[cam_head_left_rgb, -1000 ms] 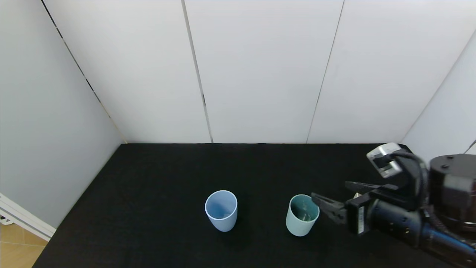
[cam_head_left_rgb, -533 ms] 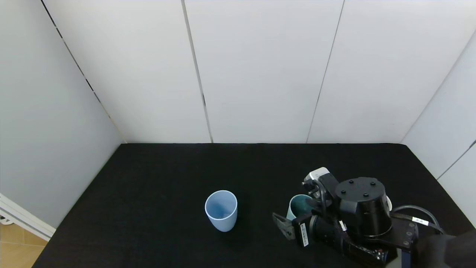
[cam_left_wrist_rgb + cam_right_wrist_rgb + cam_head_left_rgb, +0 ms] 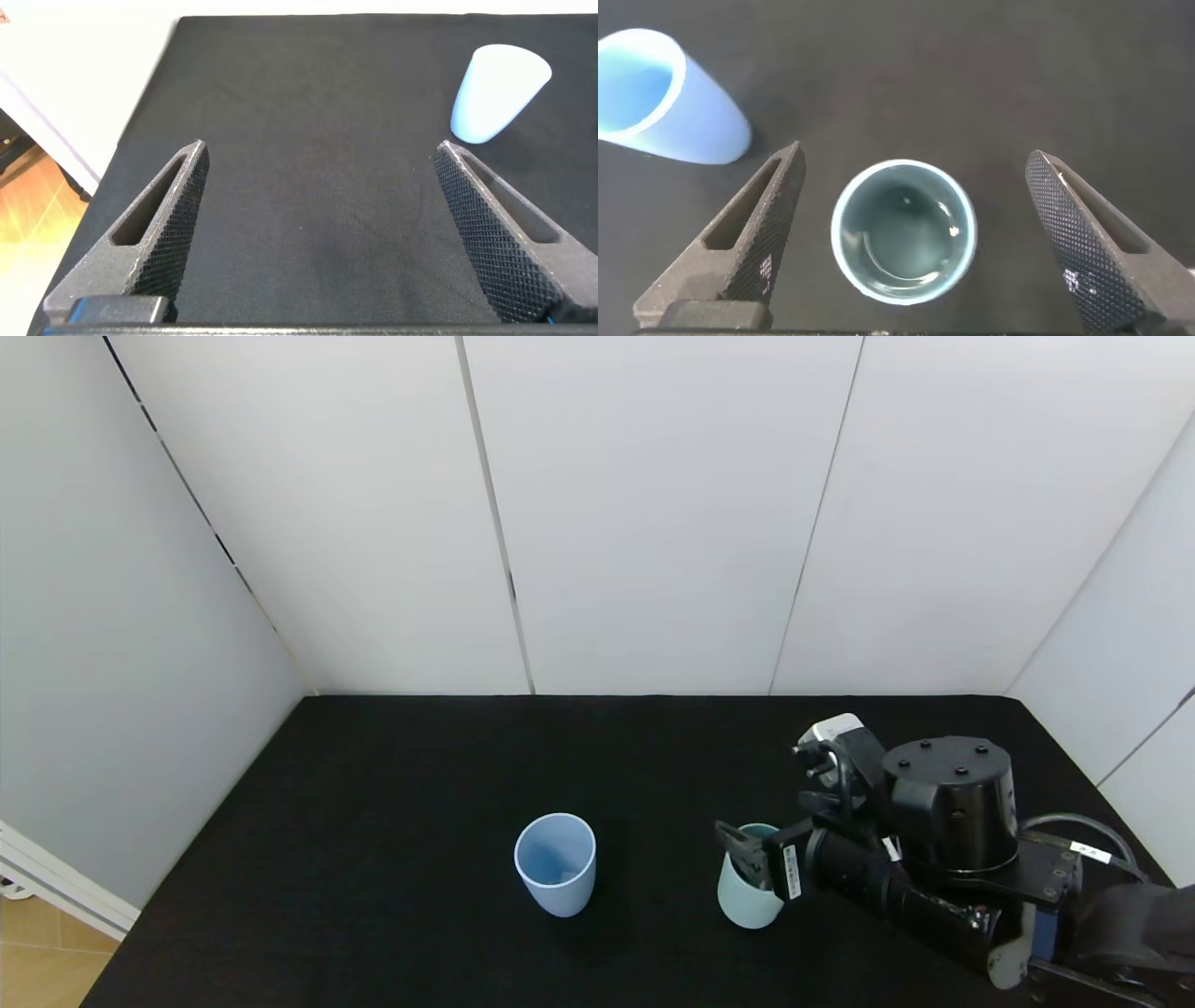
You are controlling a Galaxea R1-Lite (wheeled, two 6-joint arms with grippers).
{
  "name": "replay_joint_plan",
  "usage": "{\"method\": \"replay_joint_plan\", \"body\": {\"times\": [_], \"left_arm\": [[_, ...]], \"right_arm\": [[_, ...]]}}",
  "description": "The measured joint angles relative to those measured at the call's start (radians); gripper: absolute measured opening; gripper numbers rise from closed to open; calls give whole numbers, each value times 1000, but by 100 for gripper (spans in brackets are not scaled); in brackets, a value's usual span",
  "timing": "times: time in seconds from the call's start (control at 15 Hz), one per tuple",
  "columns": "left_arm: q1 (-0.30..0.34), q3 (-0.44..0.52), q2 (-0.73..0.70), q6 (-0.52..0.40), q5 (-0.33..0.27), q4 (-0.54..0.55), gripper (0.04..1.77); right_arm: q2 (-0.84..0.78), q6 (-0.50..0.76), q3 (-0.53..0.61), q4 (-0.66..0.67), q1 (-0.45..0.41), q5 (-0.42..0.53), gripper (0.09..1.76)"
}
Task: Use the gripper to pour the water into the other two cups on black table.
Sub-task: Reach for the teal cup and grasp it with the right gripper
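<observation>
I will grab the mint-green cup by its side (image 3: 744, 903) next with my right gripper. That leaves the mint-green cup's open rim (image 3: 761, 827) free to pour the water.
The mint-green cup (image 3: 747, 901) stands on the black table (image 3: 420, 784), to the right of the light blue cup (image 3: 555, 863). My right gripper (image 3: 770, 826) hovers over the mint-green cup, open. In the right wrist view the mint-green cup (image 3: 904, 245) sits between the spread fingers of the right gripper (image 3: 914, 154), untouched, with light (image 3: 910, 257) glinting inside; the light blue cup (image 3: 673, 98) lies off to one side. My left gripper (image 3: 320, 149) is open and empty over bare table, with the light blue cup (image 3: 497, 93) beyond it. The cream-beige cup is hidden.
White wall panels (image 3: 653, 523) close the table at the back and on both sides. The table's left edge (image 3: 187, 859) drops to a wooden floor. Bare tabletop lies behind and to the left of the cups.
My right arm has swung in from the right and turned over the mint-green cup, then shifted slightly back and to the right. Both visible cups stand where they were.
</observation>
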Motion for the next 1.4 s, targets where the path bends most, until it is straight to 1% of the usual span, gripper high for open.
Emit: {"method": "replay_joint_plan", "body": {"times": [0.27,0.47,0.87,1.4], "left_arm": [[0,0,0,0,0,0,172],[0,0,0,0,0,0,172],[0,0,0,0,0,0,172],[0,0,0,0,0,0,172]], "right_arm": [[46,-3,19,-13,-14,0,171],[90,0,26,-67,-5,3,171],[164,-2,59,-96,2,0,171],[316,1,113,-304,20,-3,171]]}}
